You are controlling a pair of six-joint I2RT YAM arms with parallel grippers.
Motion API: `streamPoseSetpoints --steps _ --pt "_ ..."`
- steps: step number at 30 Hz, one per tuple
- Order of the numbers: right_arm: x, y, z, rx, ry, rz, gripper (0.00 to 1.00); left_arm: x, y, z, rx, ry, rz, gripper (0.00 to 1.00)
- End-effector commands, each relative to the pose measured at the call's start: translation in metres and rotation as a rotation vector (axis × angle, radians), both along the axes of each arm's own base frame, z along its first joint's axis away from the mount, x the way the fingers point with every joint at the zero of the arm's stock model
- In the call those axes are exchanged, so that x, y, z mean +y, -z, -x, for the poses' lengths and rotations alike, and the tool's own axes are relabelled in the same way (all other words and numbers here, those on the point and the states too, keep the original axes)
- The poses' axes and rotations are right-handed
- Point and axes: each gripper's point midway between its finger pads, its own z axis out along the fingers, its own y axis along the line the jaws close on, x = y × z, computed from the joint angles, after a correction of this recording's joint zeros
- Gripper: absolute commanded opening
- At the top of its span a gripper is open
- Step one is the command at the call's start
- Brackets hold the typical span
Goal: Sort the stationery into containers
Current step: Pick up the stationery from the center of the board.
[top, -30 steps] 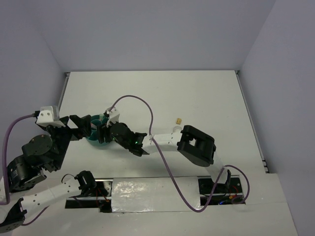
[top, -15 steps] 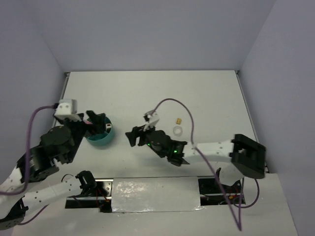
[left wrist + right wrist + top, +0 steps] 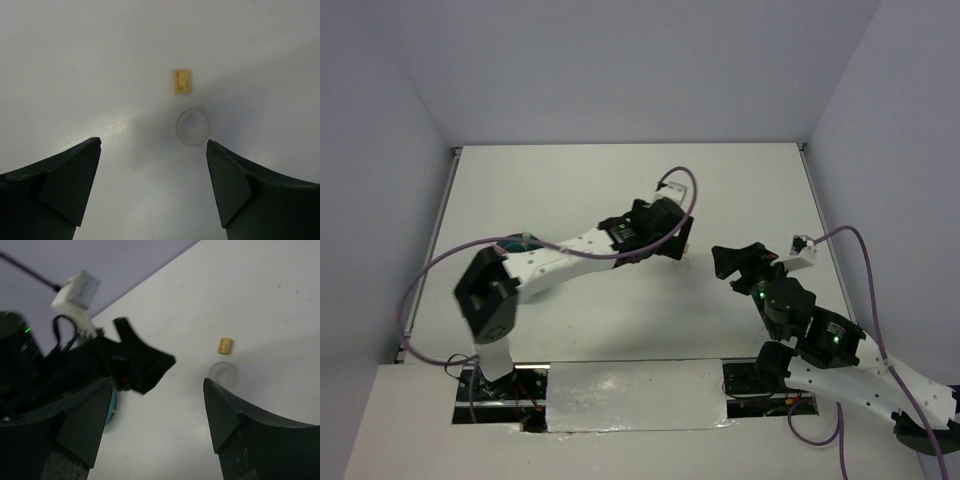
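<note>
My left gripper grabs the tan nub by its long sides at the nub's ring-side end [image 3: 183,88] next, leaving the nub's far end free to hand over.
A tan nub [image 3: 182,81] and a clear tape ring [image 3: 192,126] lie side by side on the white table. My left gripper [image 3: 152,144] hovers open just short of them, the ring close to its right finger. In the top view the left gripper [image 3: 675,238] is stretched out to mid-table and covers both items. My right gripper [image 3: 728,264] stands open to their right, with nothing between its fingers. From the right wrist I see the nub [image 3: 225,345], the ring [image 3: 223,372] and the left gripper [image 3: 140,365]. The teal organizer [image 3: 512,244] peeks out behind the left arm.
The left arm's white link [image 3: 560,258] lies across the table from the organizer towards the middle. Its purple cable [image 3: 440,275] loops over the left side. Grey walls close in the table at the back and both sides.
The left gripper swung from the organizer rightwards to the nub and ring. The right arm drew back from the organizer to the right side, its jaws widening.
</note>
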Motion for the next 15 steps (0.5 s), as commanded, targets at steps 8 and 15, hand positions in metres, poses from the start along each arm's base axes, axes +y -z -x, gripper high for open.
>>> streamPoseSetpoints --steps 8,15 --pt "-0.042 0.021 0.028 0.079 -0.016 0.139 0.81 -0.098 0.057 -0.072 0.004 0.043 -0.014 0.98" --pt "-0.048 0.011 0.036 0.034 -0.053 0.103 0.81 -0.099 0.100 -0.080 0.047 0.009 -0.057 0.84"
